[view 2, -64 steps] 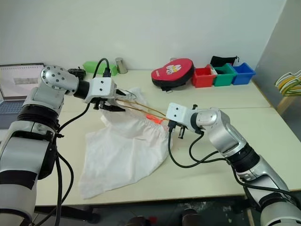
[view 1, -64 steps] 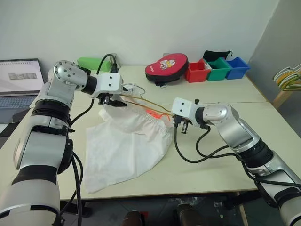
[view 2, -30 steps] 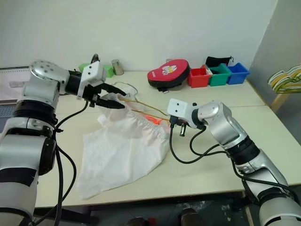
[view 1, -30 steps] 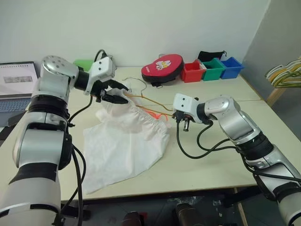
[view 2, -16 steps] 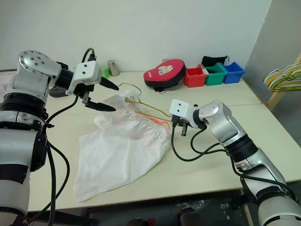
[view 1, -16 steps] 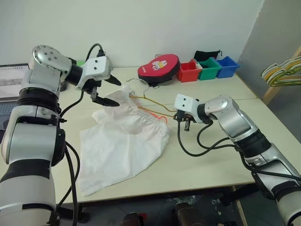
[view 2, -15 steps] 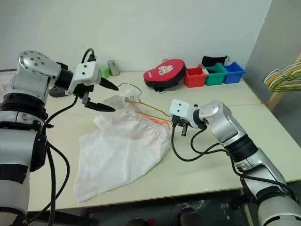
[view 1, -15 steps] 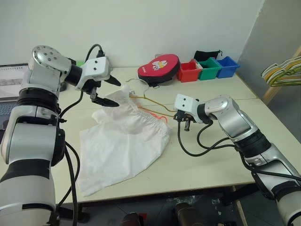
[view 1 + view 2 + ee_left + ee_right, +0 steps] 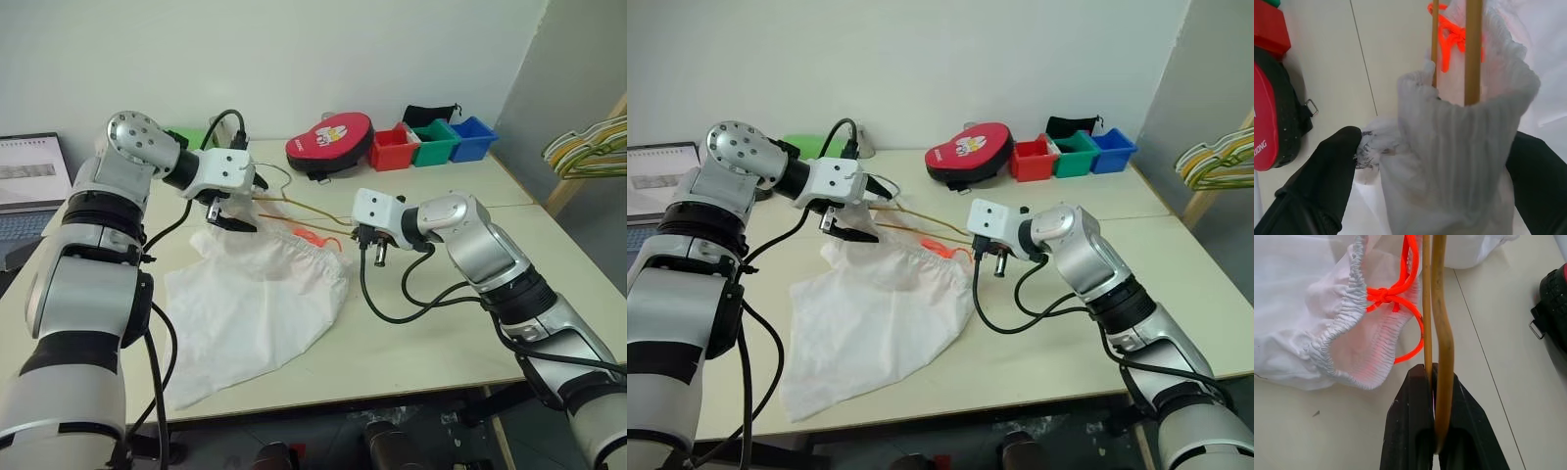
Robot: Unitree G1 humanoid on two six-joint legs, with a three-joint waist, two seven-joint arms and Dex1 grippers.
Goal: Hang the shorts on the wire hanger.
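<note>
My left gripper grabs the bunched end of the waistband next, which stands up around the hanger while the shorts [image 9: 250,299] lie flat.
The white shorts [image 9: 250,299] lie spread on the table, with their gathered waistband [image 9: 1449,147] lifted at the far end. The wire hanger [image 9: 309,213] runs through that waistband, next to a knotted orange cord [image 9: 1388,296]. My left gripper [image 9: 243,206] is open. Its black fingers [image 9: 1327,181] stand one on each side of the bunched waistband, and one fingertip touches the fabric. My right gripper [image 9: 1432,374] is shut on the hanger's two wires, just right of the waistband [image 9: 364,240].
At the back of the table are a red paddle case [image 9: 328,142] and red [image 9: 392,149], green [image 9: 429,142] and blue [image 9: 472,137] bins. A laptop [image 9: 29,181] stands at the far left. Thicker hangers [image 9: 588,152] hang beyond the table's right edge.
My left gripper, wide open above the shorts half a second ago, has moved slightly sideways and rolled so its fingers straddle the bunched waistband. The right gripper keeps its hold. The camera shifted slightly.
</note>
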